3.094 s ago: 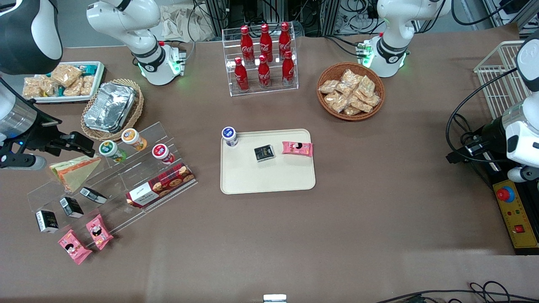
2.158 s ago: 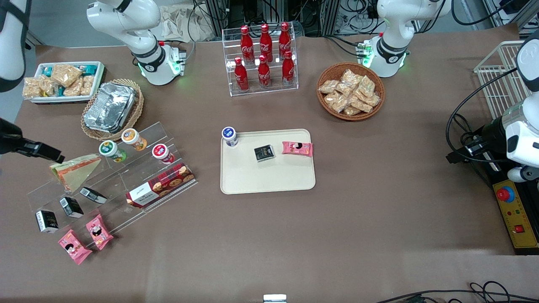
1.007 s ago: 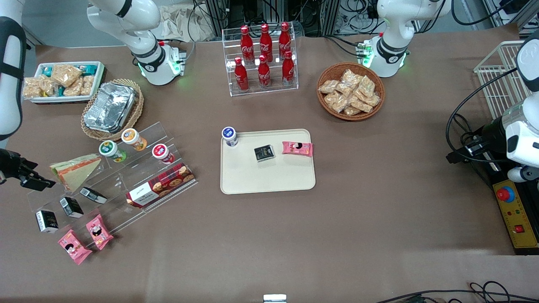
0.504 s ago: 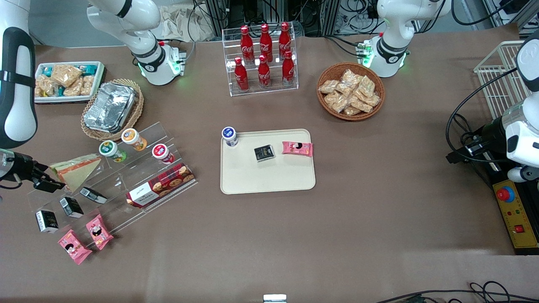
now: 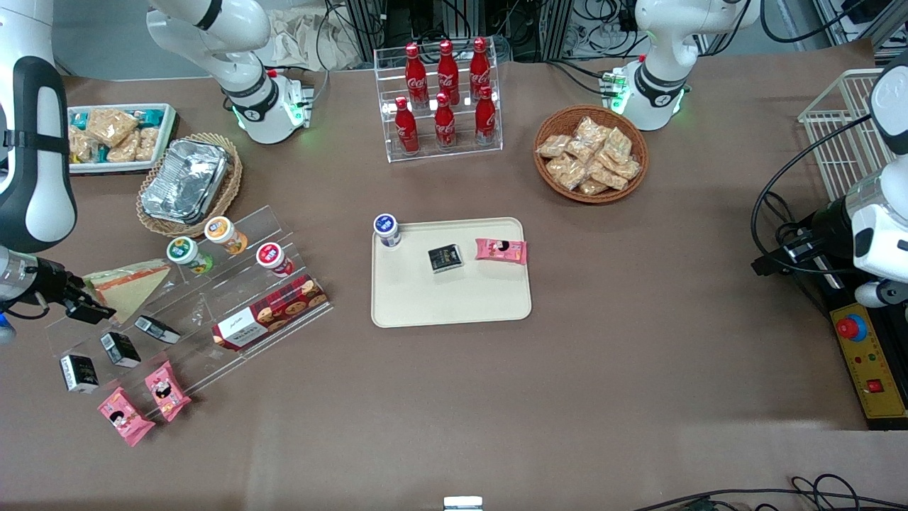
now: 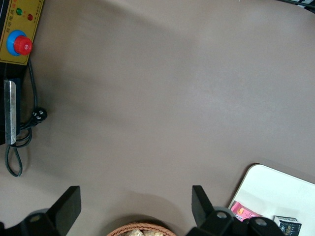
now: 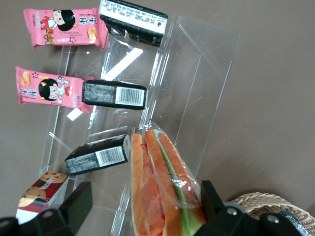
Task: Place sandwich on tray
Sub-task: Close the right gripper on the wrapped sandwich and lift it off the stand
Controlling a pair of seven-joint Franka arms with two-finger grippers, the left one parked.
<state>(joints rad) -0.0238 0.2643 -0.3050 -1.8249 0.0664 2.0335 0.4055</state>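
The sandwich needs to go on the tray, so the robot's right gripper should next grab it by its wide wrapped end [image 7: 170, 211].
The sandwich [image 5: 126, 287] is a clear-wrapped wedge with orange and green layers. It lies on the upper step of a clear acrylic stand, toward the working arm's end of the table. My right gripper [image 5: 90, 304] is open and low at the sandwich's wide end. In the right wrist view the gripper [image 7: 145, 199] has one finger [image 7: 78, 204] on each side of the sandwich [image 7: 162, 191], which reaches in between them; contact cannot be told. The cream tray [image 5: 454, 301] lies mid-table, and its corner shows in the left wrist view [image 6: 275, 189].
The acrylic stand [image 5: 213, 298] also holds black boxes [image 7: 114, 94], a cookie box [image 5: 269, 312] and three cups [image 5: 225, 234]. Pink snack packets [image 5: 168, 390] lie by its low end. A wicker basket with foil trays [image 5: 186, 181] stands close by. A cup, black box and pink packet are on the tray.
My gripper drew back from above the sandwich, dropped lower near the table's end, then moved in toward the sandwich's wide end. The sandwich has not moved.
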